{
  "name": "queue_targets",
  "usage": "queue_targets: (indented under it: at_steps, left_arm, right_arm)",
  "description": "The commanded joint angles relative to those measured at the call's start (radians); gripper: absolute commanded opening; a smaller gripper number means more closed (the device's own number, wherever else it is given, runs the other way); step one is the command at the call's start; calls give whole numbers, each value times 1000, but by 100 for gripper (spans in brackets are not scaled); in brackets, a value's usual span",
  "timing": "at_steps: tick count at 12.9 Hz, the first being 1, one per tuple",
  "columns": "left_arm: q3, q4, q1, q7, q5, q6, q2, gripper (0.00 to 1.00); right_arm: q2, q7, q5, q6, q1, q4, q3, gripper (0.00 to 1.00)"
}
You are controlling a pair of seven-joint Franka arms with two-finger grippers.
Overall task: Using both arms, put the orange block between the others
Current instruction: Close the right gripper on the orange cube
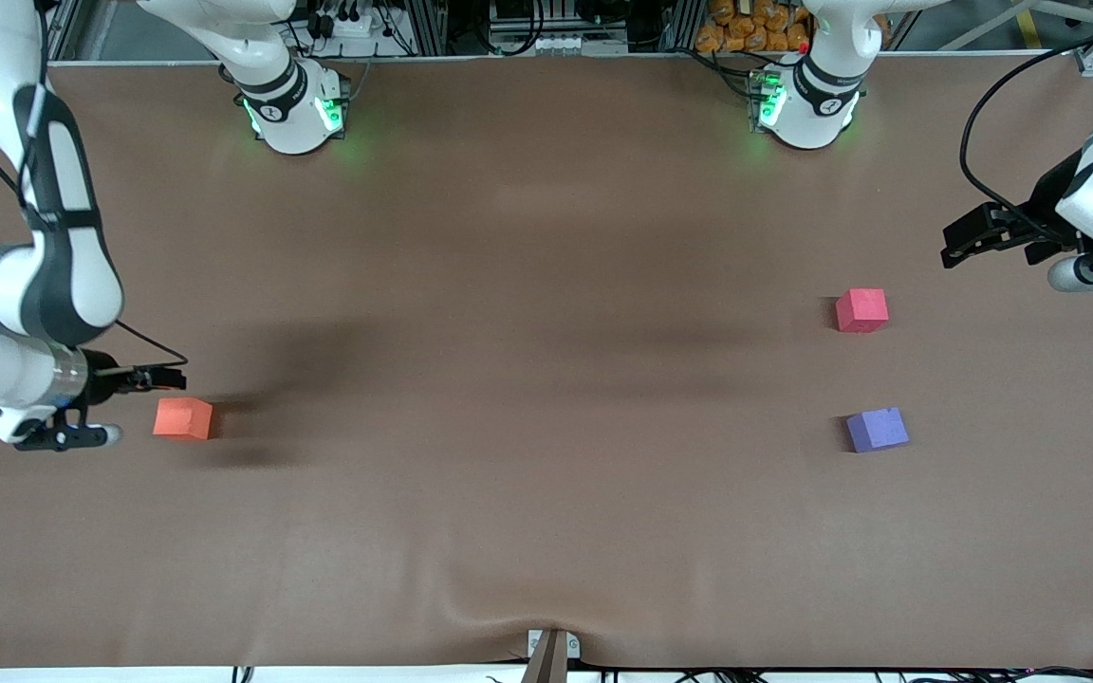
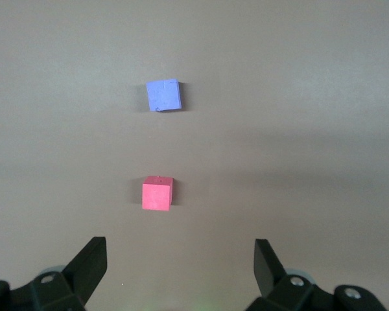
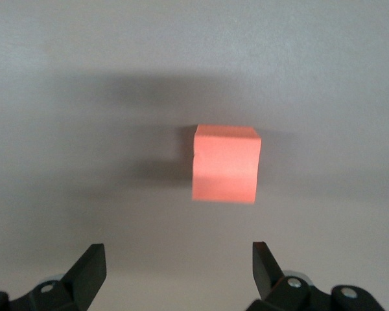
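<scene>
My right gripper should next grab the orange block by its body [image 1: 182,419] [image 3: 225,165] to place the block between the red-pink cube and the purple-blue cube.
The orange block [image 1: 183,418] [image 3: 225,165] lies on the brown table near the right arm's end. My right gripper [image 1: 176,378] [image 3: 179,259] hovers just beside it, open and holding nothing. Near the left arm's end sits the red-pink cube [image 1: 861,310] [image 2: 157,194]. The purple-blue cube [image 1: 877,429] [image 2: 163,95] rests nearer to the front camera than it, with a gap between them. My left gripper [image 1: 953,245] [image 2: 180,256] hangs open over the table past the red-pink cube, with nothing between its fingers.
The arms' green-lit bases [image 1: 295,109] [image 1: 807,104] stand along the table's back edge. A black cable [image 1: 983,142] loops above the left arm's wrist. The brown cover [image 1: 546,379] wrinkles near a metal bracket [image 1: 551,655] at the front edge.
</scene>
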State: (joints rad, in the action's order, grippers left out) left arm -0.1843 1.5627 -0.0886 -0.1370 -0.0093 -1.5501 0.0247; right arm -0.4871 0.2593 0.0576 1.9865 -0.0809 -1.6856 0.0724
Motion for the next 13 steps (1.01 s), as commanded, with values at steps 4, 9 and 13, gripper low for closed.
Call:
queue_targets:
  at_steps: [4,9,13]
  left_arm:
    - [-3,30,1,16,2,-10,-20,100]
    - [-1,11,-2,8,0,-28,-19,100]
    - [-1,8,-2,11,0,-24,-41,100]
  right_arm:
    - [-105,84,-1,107,-20,18,-10,100]
    - [-131,86,-5,172,-19,20,-8,100]
    - [-159,75,-18,219,-25,21,-8,100]
